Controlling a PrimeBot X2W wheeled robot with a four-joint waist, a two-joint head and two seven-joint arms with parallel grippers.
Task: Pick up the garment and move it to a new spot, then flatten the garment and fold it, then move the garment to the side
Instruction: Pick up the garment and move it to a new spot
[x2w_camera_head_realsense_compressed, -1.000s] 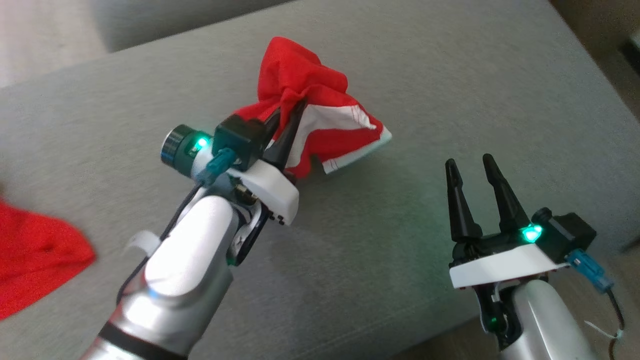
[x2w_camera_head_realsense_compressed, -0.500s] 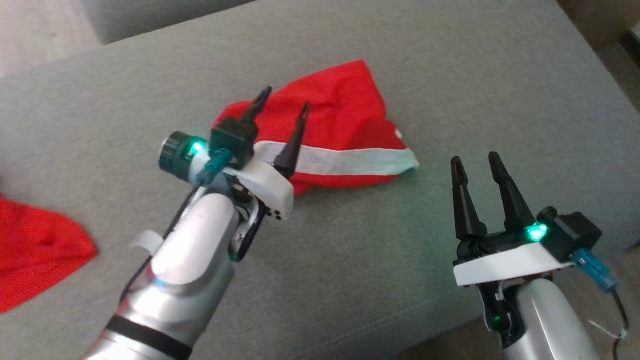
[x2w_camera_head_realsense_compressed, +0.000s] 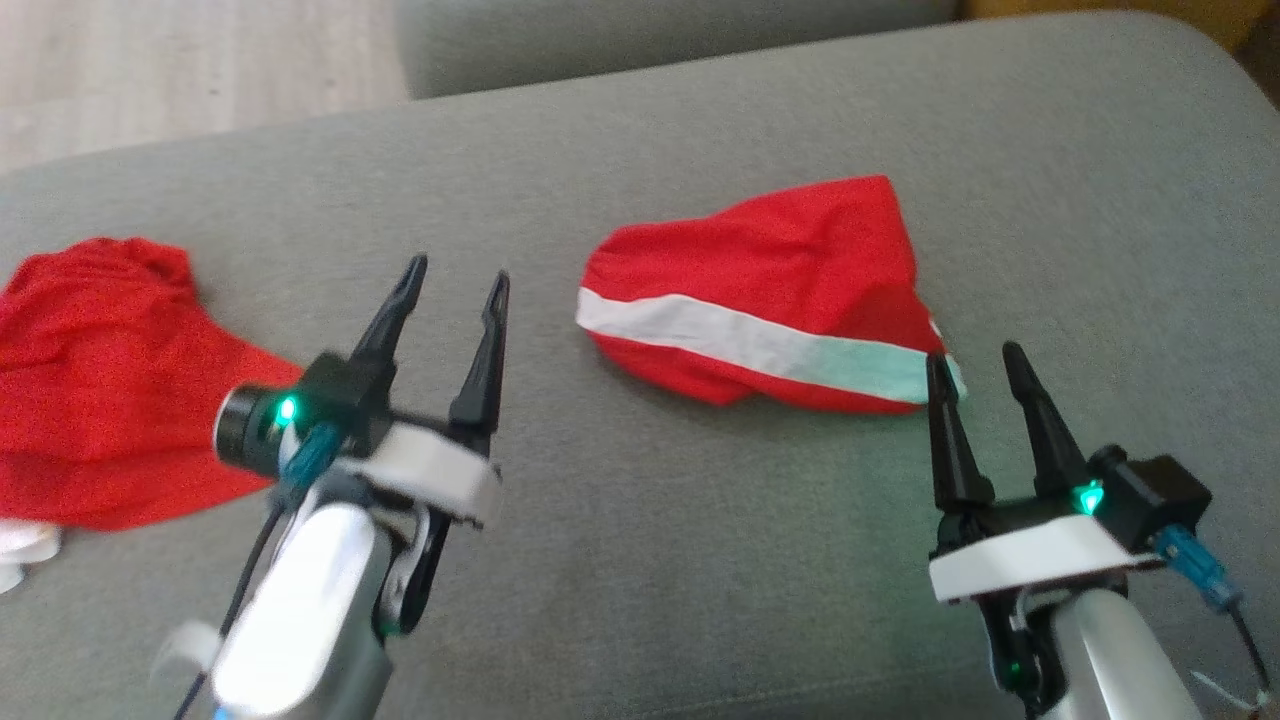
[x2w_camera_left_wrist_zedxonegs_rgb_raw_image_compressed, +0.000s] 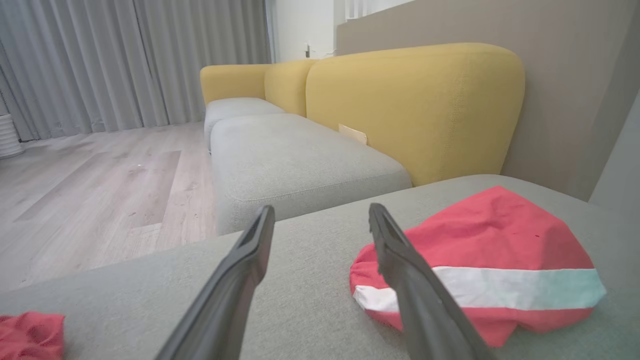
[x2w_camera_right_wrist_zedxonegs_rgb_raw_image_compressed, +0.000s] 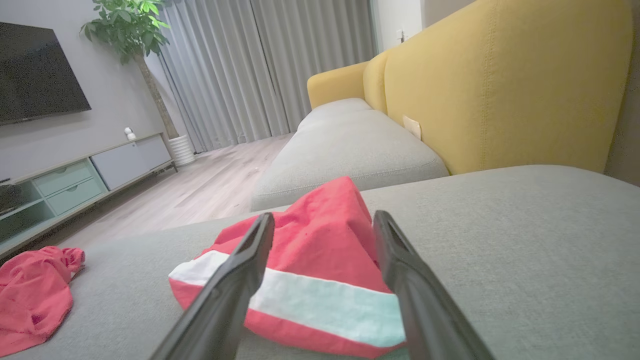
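Observation:
The red garment (x2w_camera_head_realsense_compressed: 786, 258) has to be picked up and moved to a new spot, so my left gripper should next grab it by its white stripe's end (x2w_camera_head_realsense_compressed: 596, 310).
The garment (x2w_camera_head_realsense_compressed: 770, 290), red with a white stripe, lies in a loose heap on the grey cushion (x2w_camera_head_realsense_compressed: 650, 560). My left gripper (x2w_camera_head_realsense_compressed: 457, 275) is open and holds nothing, a short way to the garment's left and apart from it. In the left wrist view the garment (x2w_camera_left_wrist_zedxonegs_rgb_raw_image_compressed: 500, 235) sits right of the open left gripper (x2w_camera_left_wrist_zedxonegs_rgb_raw_image_compressed: 321, 210). My right gripper (x2w_camera_head_realsense_compressed: 975, 357) stands open at the garment's near right corner, its left fingertip at the stripe's end. The right wrist view has the garment (x2w_camera_right_wrist_zedxonegs_rgb_raw_image_compressed: 325, 235) just beyond the open right gripper (x2w_camera_right_wrist_zedxonegs_rgb_raw_image_compressed: 324, 216).
A second red cloth (x2w_camera_head_realsense_compressed: 100, 380) lies crumpled at the cushion's left end, also visible low left as red cloth (x2w_camera_right_wrist_zedxonegs_rgb_raw_image_compressed: 30, 295). Beyond the cushion are another grey seat (x2w_camera_left_wrist_zedxonegs_rgb_raw_image_compressed: 295, 160), a yellow sofa back (x2w_camera_left_wrist_zedxonegs_rgb_raw_image_compressed: 415, 105) and wooden floor (x2w_camera_head_realsense_compressed: 190, 70).
My left gripper opened and let go of the garment, which dropped into a heap on the cushion. The left gripper then drew back to the left. The head camera has shifted too.

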